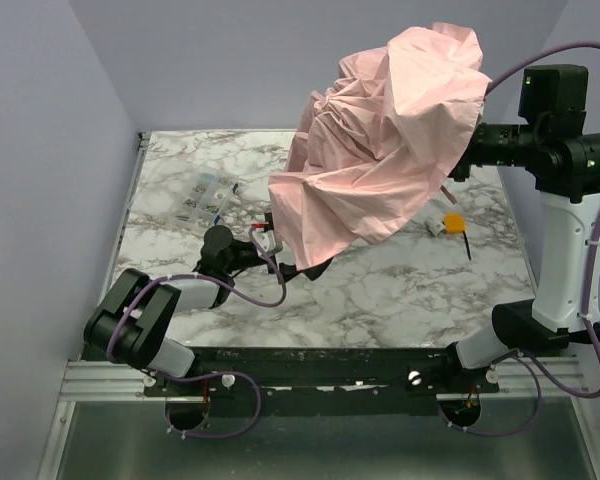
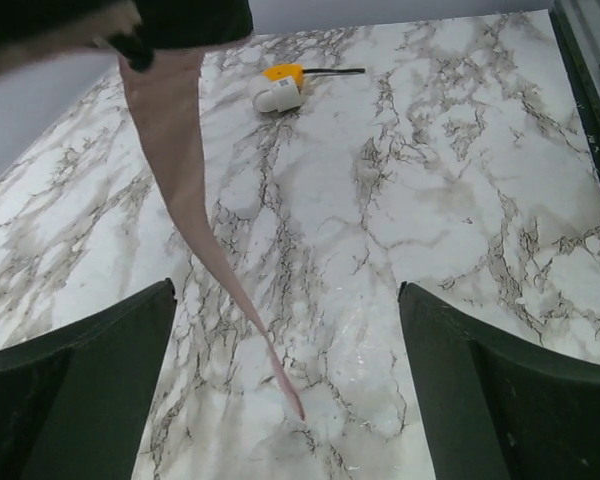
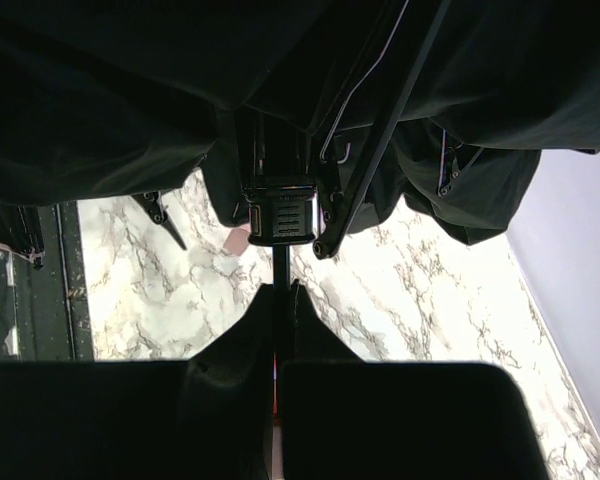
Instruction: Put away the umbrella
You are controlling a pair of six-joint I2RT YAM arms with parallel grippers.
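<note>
Next, the left gripper grabs the pink strap [image 2: 195, 220] by its dangling end [image 2: 288, 392], which leaves the rest free to wrap the canopy.
The umbrella [image 1: 380, 140] hangs half-open above the table, its pale pink fabric crumpled and drooping to the lower left. My right gripper [image 3: 285, 292] is shut on the thin dark shaft [image 3: 283, 262], just below the black runner [image 3: 280, 215]. In the top view the right gripper [image 1: 467, 160] sits at the canopy's right edge, partly hidden by fabric. My left gripper [image 1: 298, 268] is low under the canopy's lower edge. Its jaws are wide open, and the pink strap [image 2: 195, 220] dangles between the fingers [image 2: 70, 385], its tip hanging free above the table.
A small orange and white object [image 1: 450, 222] with a thin black stick lies on the marble table [image 1: 400, 290] at the right, also seen as the orange object [image 2: 278, 88] in the left wrist view. A clear packet [image 1: 208, 197] lies at the back left. Walls close in on both sides.
</note>
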